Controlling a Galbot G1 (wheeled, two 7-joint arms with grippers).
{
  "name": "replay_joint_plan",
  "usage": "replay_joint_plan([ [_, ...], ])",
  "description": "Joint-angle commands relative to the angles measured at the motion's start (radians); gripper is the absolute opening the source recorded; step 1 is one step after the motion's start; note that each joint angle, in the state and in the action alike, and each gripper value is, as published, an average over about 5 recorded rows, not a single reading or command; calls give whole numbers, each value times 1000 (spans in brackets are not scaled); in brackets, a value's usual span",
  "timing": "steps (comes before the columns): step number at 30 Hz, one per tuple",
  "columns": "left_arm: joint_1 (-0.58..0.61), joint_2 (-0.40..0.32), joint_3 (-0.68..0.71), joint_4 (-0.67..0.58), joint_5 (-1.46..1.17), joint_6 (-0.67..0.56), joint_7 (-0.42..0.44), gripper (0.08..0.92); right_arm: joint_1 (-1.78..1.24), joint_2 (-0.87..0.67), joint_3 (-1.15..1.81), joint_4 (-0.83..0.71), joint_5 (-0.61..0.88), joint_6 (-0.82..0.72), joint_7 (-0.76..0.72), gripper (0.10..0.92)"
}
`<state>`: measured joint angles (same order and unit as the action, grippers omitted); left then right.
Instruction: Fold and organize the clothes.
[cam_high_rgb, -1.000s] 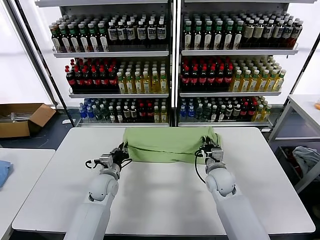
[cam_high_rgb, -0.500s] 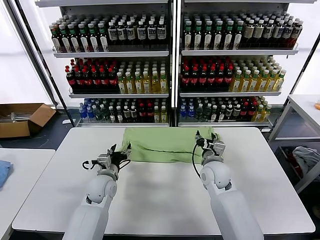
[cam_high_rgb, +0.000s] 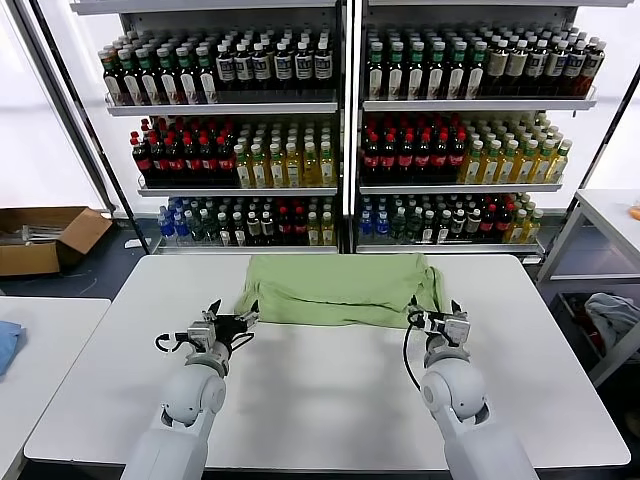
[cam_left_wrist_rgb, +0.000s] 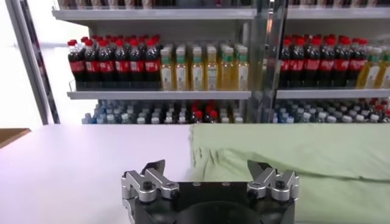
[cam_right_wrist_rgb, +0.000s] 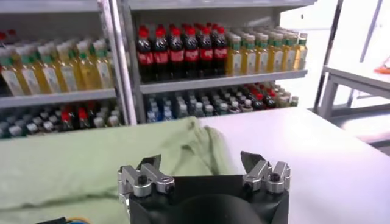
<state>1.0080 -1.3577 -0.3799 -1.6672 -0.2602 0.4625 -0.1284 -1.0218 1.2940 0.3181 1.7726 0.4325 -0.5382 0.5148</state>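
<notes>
Next, my left gripper grabs the light green shirt by its crumpled end corner (cam_high_rgb: 245, 297). That leaves the light green shirt's folded middle (cam_high_rgb: 340, 283) free for folding.
The clothes are one light green shirt (cam_high_rgb: 335, 290), lying folded into a wide band across the far half of the white table (cam_high_rgb: 320, 400). My left gripper (cam_high_rgb: 232, 322) hovers just off the band's near left corner, open and holding nothing. My right gripper (cam_high_rgb: 440, 319) is open too, beside the near right corner, where the fabric bunches up. In the left wrist view the open left gripper (cam_left_wrist_rgb: 207, 167) faces the shirt's (cam_left_wrist_rgb: 292, 158) left edge. In the right wrist view the open right gripper (cam_right_wrist_rgb: 201, 161) faces the rumpled right end of the shirt (cam_right_wrist_rgb: 73, 164).
Shelves of bottles (cam_high_rgb: 340, 140) stand right behind the table. A cardboard box (cam_high_rgb: 45, 238) sits on the floor at the far left. A blue cloth (cam_high_rgb: 6, 345) lies on the left side table. A pale bundle of garments (cam_high_rgb: 612, 315) sits low at the right.
Both grippers have opened, let go of the shirt's near corners and drawn back toward me and slightly outward. The shirt now lies flat on the table.
</notes>
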Motion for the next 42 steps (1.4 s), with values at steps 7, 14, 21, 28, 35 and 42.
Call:
replay_joint_plan([
  [7,-23,11,36,60,22,6,14,823,-5,-10,12,-46,-10,-22,12,823],
  [14,-56,23,42,117,20,2,25,823,41,11,16,-106,-9,-19,14,821],
  [21,-71,33,41,164,20,-6,36,817,53,28,15,-128,-11,-13,12,693],
  [28,-55,36,47,163,24,-4,40,645,36,43,17,-138,-10,-5,2,494],
  [35,-47,38,48,162,30,-6,45,446,0,52,21,-127,-12,3,-7,286],
  [42,-21,49,39,124,35,-24,50,273,-53,45,21,-73,-11,1,-15,128],
])
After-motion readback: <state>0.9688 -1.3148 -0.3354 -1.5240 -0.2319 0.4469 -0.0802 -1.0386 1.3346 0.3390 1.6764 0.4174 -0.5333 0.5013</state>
